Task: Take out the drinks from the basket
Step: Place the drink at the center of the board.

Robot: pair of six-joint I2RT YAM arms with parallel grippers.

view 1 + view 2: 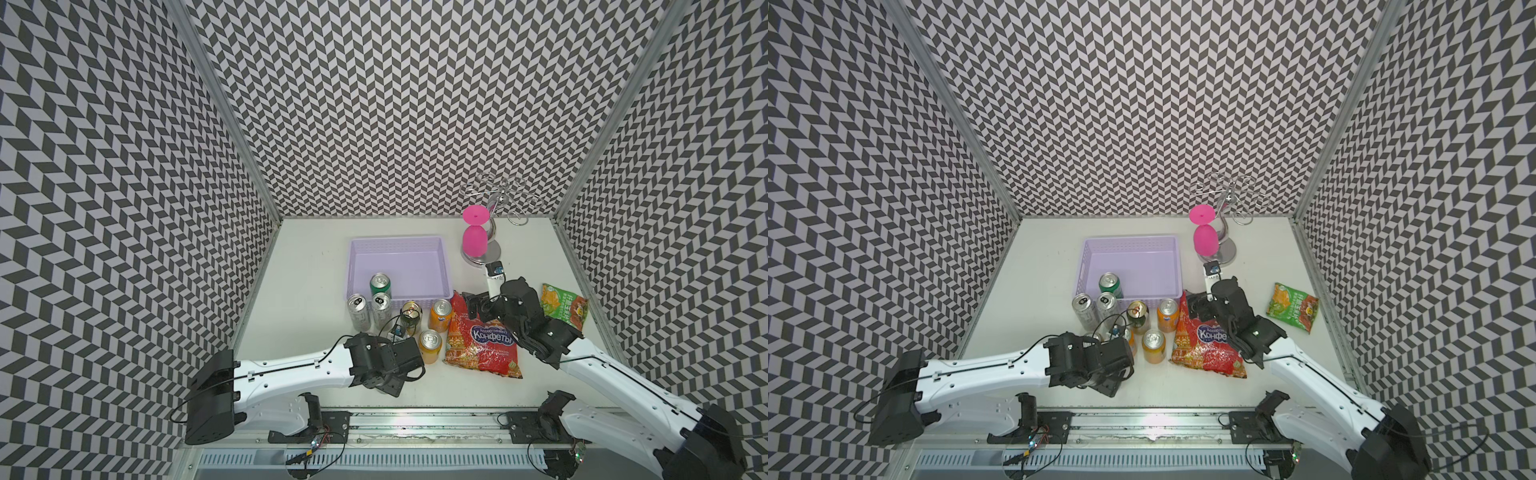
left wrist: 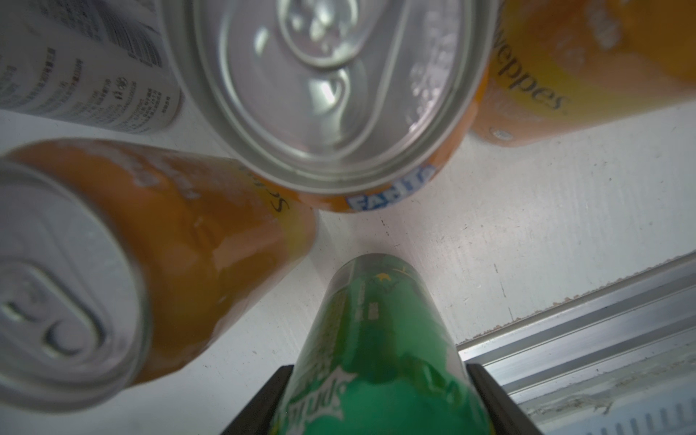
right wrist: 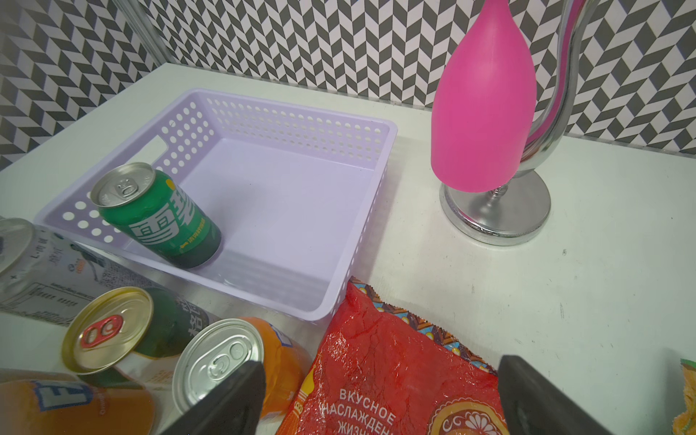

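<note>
My left gripper should open now, as the green can's lower rim is flat on the white tabletop and the green can would stay standing if released.
The pale-lilac basket (image 1: 399,243) (image 3: 286,113) holds one green can (image 1: 380,284) (image 3: 158,214) in its near left corner. On the table in front of it stand two slim silver cans (image 1: 358,309), a dark can with a gold top (image 1: 411,318) and four orange cans (image 1: 440,316). My left gripper (image 2: 380,399) is shut on a second green can (image 2: 376,320), base down by the table's front edge among orange cans (image 2: 188,233). In both top views my left wrist (image 1: 386,361) hides that can. My right gripper (image 3: 380,376) (image 1: 473,307) hangs open over a red bag, holding nothing.
A red candy bag (image 1: 484,340) lies right of the cans, a green snack bag (image 1: 563,307) further right. A pink glass (image 1: 473,237) hangs upside down on a chrome rack (image 1: 498,199) behind the right arm. A metal rail (image 1: 415,419) runs along the front edge.
</note>
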